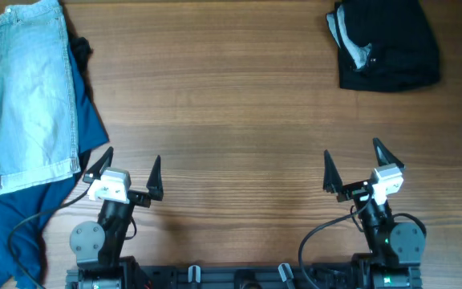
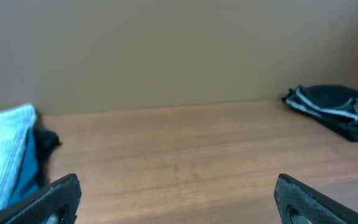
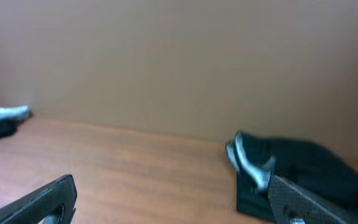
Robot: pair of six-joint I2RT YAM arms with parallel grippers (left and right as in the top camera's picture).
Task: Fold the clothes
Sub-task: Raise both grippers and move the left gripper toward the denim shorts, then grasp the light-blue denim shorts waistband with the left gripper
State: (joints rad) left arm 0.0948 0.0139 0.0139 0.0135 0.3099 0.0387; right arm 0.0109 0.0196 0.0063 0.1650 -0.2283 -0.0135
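Next, my left gripper takes hold of the denim shorts [image 1: 32, 96] by the near hem corner facing the open table, to pull them away for folding.
Pale blue denim shorts [image 1: 32, 96] lie folded lengthwise at the far left of the table, on top of a royal-blue shirt [image 1: 22, 213] that spreads under them toward the front left. A black garment [image 1: 81, 50] peeks out beside the shorts. A folded black garment [image 1: 387, 44] with a grey-white lining sits at the back right; it also shows in the left wrist view [image 2: 334, 112] and the right wrist view [image 3: 291, 171]. My left gripper [image 1: 131, 172] is open and empty near the front, just right of the shirt. My right gripper [image 1: 358, 170] is open and empty at the front right.
The wooden table [image 1: 231, 120] runs across the whole view. A plain beige wall [image 2: 179, 50] stands behind it. The arm bases and cables sit along the front edge.
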